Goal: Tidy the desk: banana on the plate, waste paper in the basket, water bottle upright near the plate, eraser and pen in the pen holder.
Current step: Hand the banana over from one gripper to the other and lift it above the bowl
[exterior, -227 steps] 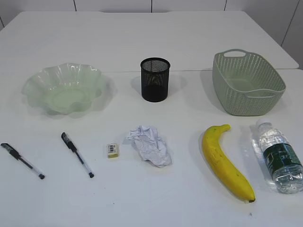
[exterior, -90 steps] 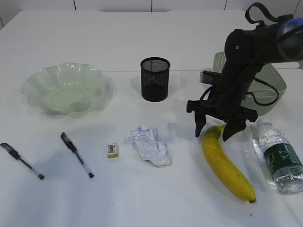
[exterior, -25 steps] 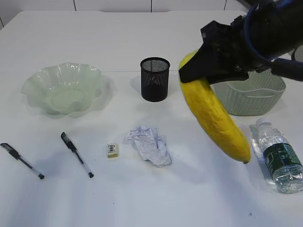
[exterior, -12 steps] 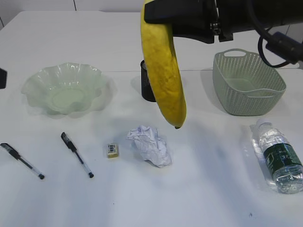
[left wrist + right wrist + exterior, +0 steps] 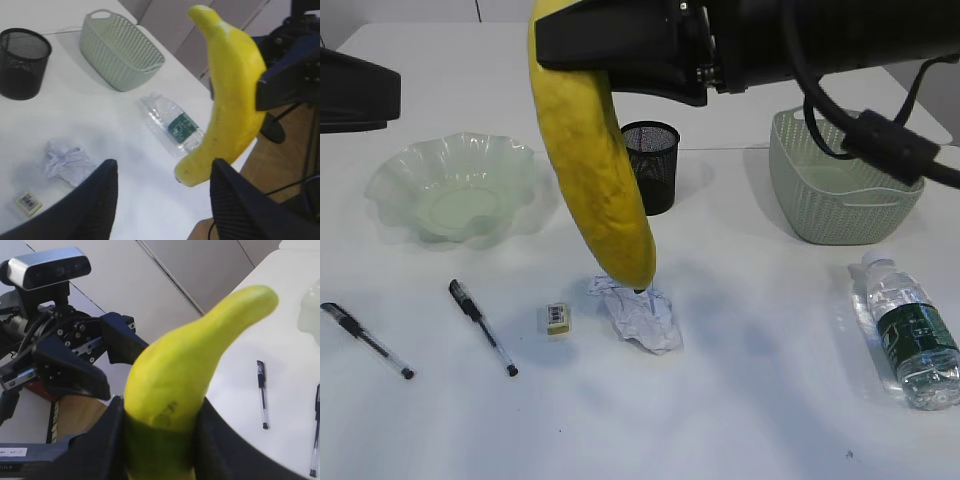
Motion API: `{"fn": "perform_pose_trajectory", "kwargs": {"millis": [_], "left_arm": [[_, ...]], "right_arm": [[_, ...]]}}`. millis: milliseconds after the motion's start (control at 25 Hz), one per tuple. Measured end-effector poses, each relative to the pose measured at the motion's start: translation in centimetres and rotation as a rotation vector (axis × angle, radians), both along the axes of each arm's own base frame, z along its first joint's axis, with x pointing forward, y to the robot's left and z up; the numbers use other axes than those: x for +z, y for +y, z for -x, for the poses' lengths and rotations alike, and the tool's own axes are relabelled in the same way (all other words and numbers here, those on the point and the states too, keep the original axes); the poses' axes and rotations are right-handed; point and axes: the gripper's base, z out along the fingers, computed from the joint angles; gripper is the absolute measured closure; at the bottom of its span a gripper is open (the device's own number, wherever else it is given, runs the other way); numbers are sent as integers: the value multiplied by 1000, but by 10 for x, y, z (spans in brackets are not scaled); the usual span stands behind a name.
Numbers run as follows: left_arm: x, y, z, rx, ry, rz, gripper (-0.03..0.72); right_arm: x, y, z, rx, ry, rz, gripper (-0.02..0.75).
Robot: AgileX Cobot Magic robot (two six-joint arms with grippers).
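I need to grab the banana with my left gripper by its free lower half (image 5: 608,205) (image 5: 216,147), because my right gripper's fingers cover the banana's upper part.
My right gripper (image 5: 157,450) is shut on the yellow banana (image 5: 595,170), held high above the table with its tip over the crumpled waste paper (image 5: 638,312); the banana also shows in the left wrist view (image 5: 232,95) and right wrist view (image 5: 185,370). My left gripper (image 5: 162,200) is open and empty, raised at the left. The pale green wavy plate (image 5: 455,185) sits at the back left. Two pens (image 5: 482,327) (image 5: 366,340) and the eraser (image 5: 557,318) lie in front. The black mesh pen holder (image 5: 655,165) stands at mid back. The water bottle (image 5: 910,330) lies on its side at the right.
The green woven basket (image 5: 845,180) stands at the back right, and shows in the left wrist view (image 5: 120,50). The left arm's body (image 5: 355,92) is at the upper left edge. The table's far edge runs behind the holder.
My right gripper has carried the banana up off the table and leftward, from beside the bottle to above the waste paper. The left arm has come into view at the upper left.
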Motion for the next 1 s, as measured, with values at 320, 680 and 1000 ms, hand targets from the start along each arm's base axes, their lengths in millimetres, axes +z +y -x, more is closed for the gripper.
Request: {"fn": "perform_pose_trajectory", "kwargs": {"millis": [320, 680, 1000], "left_arm": [[-3, -18, 2, -197, -96, 16, 276], [-11, -63, -6, -180, -162, -10, 95], [-36, -85, -24, -199, -78, 11, 62]], "right_arm": [[7, 1, -3, -28, -12, -78, 498], [9, 1, -4, -34, -15, -105, 498], [13, 1, -4, -43, -12, -144, 498]]}}
